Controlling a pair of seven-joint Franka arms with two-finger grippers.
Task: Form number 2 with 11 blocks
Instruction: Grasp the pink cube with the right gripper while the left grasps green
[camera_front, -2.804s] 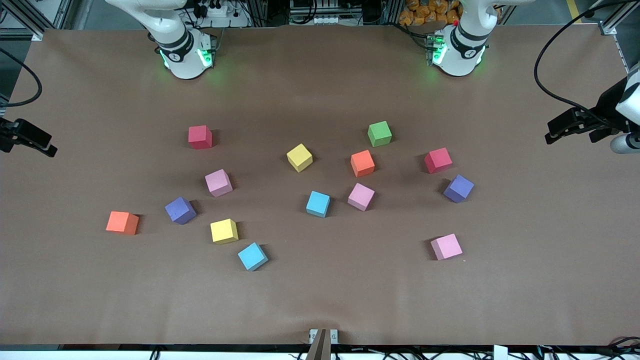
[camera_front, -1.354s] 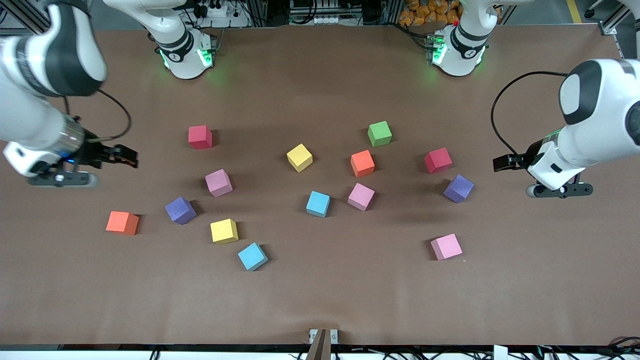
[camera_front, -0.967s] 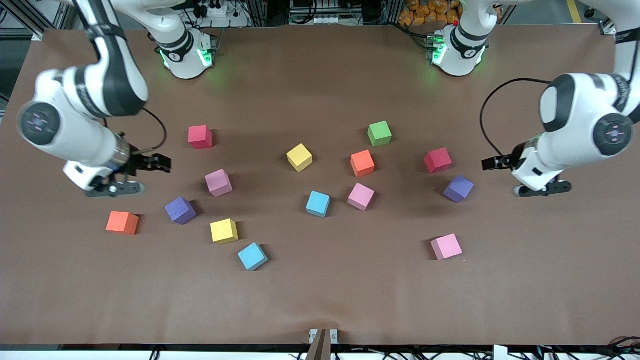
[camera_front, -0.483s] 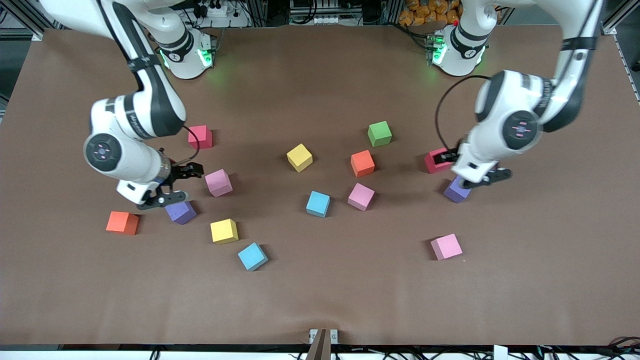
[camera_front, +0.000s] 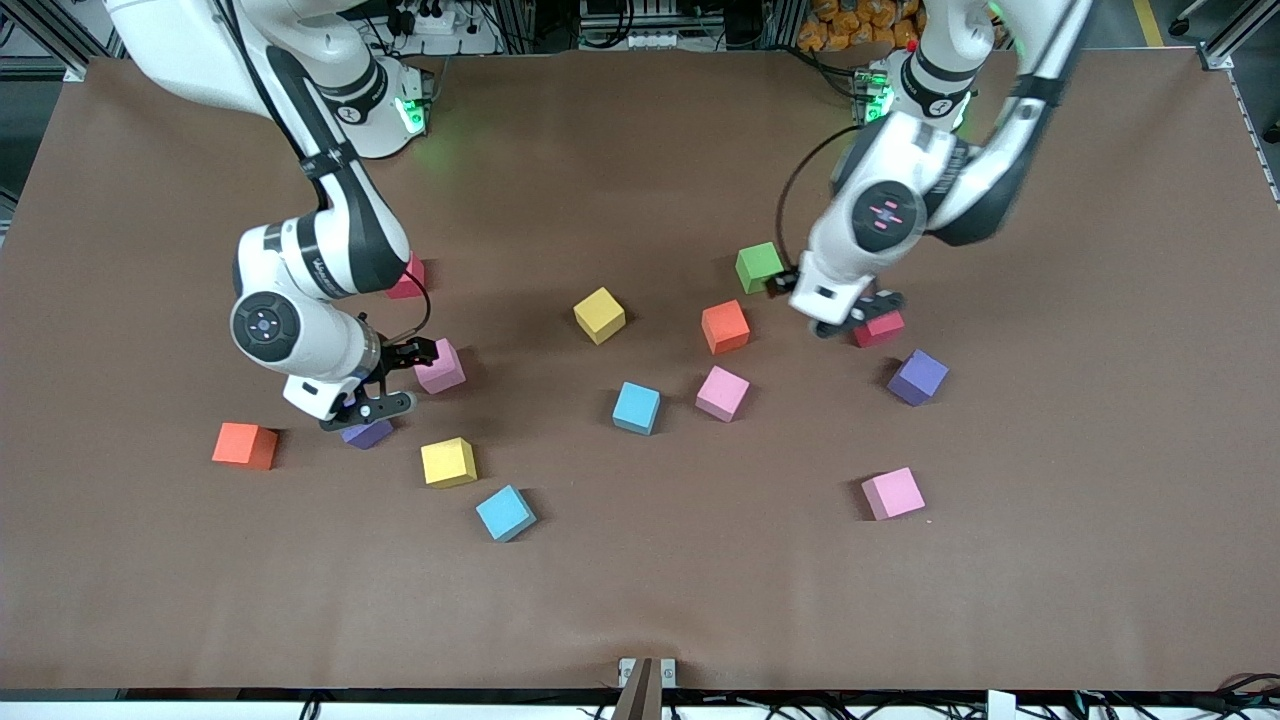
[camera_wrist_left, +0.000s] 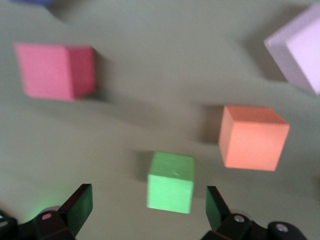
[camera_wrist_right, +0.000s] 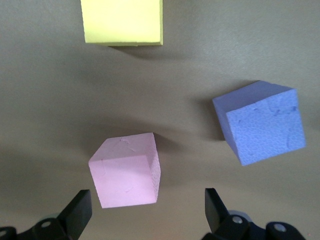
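Note:
I will grab the green block (camera_front: 759, 267) (camera_wrist_left: 171, 182) by its opposite sides with my left gripper next, to add a piece to the number 2.
The blocks lie scattered and apart on the brown table; no number 2 is in view. My right gripper (camera_front: 400, 378) hangs open just above a pink block (camera_front: 440, 365) (camera_wrist_right: 126, 170), beside a purple block (camera_front: 368, 434) (camera_wrist_right: 260, 122) that the hand half hides. A yellow block (camera_wrist_right: 122, 21) lies further out in the right wrist view. My left gripper (camera_front: 820, 300) is open over the table by the green block (camera_front: 759, 267) (camera_wrist_left: 171, 182), which lies just ahead of its fingers. An orange block (camera_front: 725, 326) (camera_wrist_left: 252, 137) sits close by.
Two red cubes (camera_front: 882, 328) (camera_front: 410, 286) sit under or beside the arms. More blocks lie around: yellow (camera_front: 599, 315) (camera_front: 448, 462), blue (camera_front: 636, 407) (camera_front: 505, 512), pink (camera_front: 722, 393) (camera_front: 892, 493), purple (camera_front: 917, 377), orange (camera_front: 244, 445).
Both arms have swung in from the table's ends toward the middle. The left gripper passed the purple and red cubes to reach the green block. No block has moved.

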